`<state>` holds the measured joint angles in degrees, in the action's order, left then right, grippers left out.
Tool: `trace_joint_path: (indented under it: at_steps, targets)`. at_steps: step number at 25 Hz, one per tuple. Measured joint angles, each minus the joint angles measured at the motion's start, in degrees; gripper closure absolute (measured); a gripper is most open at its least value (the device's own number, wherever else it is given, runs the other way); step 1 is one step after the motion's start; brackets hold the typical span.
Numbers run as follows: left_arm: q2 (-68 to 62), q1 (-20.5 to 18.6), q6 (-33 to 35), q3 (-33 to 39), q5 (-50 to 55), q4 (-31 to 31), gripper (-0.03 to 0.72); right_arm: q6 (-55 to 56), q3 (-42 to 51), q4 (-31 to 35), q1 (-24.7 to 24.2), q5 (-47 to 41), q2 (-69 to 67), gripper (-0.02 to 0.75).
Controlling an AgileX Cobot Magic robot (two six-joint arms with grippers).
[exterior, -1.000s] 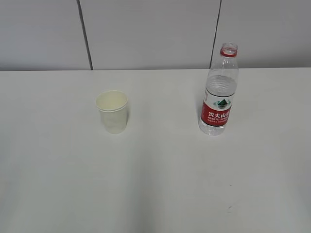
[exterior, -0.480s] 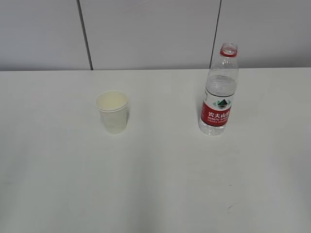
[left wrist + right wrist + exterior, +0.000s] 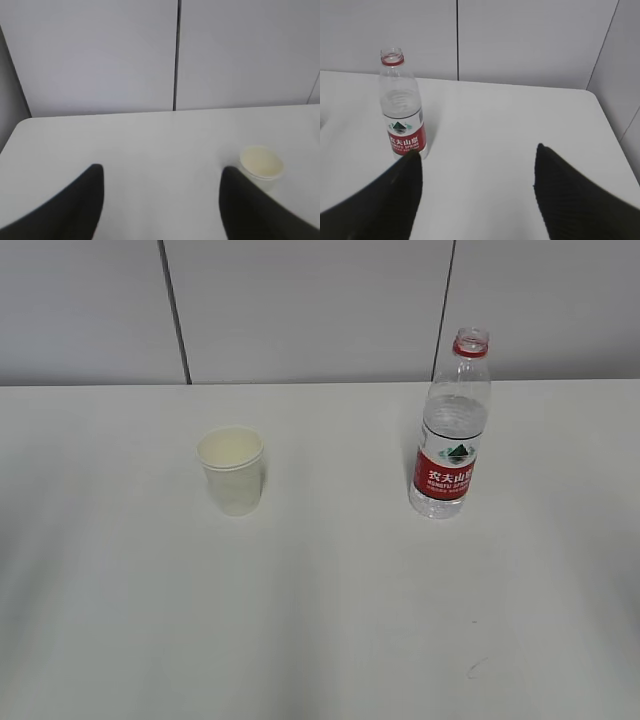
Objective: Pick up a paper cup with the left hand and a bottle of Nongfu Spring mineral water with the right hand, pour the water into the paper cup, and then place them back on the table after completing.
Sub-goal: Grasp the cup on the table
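Note:
The robot's left gripper will hold the paper cup (image 3: 232, 471) steady for the pour, so it will next grab the cup by its lower side (image 3: 236, 497).
A pale paper cup (image 3: 232, 471) stands upright on the white table (image 3: 330, 610), left of centre; it also shows at the right of the left wrist view (image 3: 261, 164). An uncapped Nongfu Spring bottle (image 3: 452, 430) with a red label and clear water stands to the right, seen too in the right wrist view (image 3: 402, 107). My left gripper (image 3: 162, 172) is open, the cup just beyond its right finger (image 3: 245, 210). My right gripper (image 3: 477, 155) is open, the bottle just beyond its left finger (image 3: 395, 200). Neither arm shows in the exterior view.
A grey panelled wall (image 3: 320, 310) with dark vertical seams runs behind the table's far edge. The table's left rear corner (image 3: 22, 125) shows in the left wrist view, its right edge (image 3: 615, 150) in the right wrist view.
Cup and bottle stand where they were. Soft shadows have spread onto the tabletop at the left and right edges of the exterior view.

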<state>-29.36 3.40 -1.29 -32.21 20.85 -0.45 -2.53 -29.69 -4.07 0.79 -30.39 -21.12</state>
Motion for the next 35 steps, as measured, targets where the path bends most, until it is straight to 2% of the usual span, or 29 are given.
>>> trace_joint_path:
  at_steps: [5,9,14,15,23,28,32,35]
  targets:
    - [-12.7,0.0,0.1,0.8,-11.9,-0.6,0.258,0.0,1.9,0.0,0.0,14.7,-10.1,0.22]
    - [-20.4,0.5,0.1,5.2,-27.0,-1.0,0.261,0.0,6.6,0.0,0.0,29.3,-16.7,0.22]
    - [-29.9,4.0,0.1,11.3,-42.2,-1.0,0.262,0.0,12.0,0.0,0.0,41.5,-23.0,0.22]
    - [-34.2,5.6,0.1,13.1,-47.9,-0.2,0.262,0.0,13.2,0.0,0.0,44.7,-25.3,0.22]
    - [-49.3,9.3,0.1,14.3,-63.7,5.8,0.262,0.0,13.9,0.0,0.0,54.8,-31.9,0.22]
    - [-58.8,9.6,0.1,14.3,-74.3,7.4,0.262,0.2,13.9,0.0,0.0,57.4,-35.2,0.22]
    - [-65.4,9.6,0.1,14.3,-83.4,12.2,0.263,0.5,13.9,0.0,0.0,58.9,-36.9,0.22]
    - [-71.2,9.6,0.1,14.2,-85.6,14.6,0.263,0.5,13.9,0.0,0.0,60.3,-37.9,0.22]
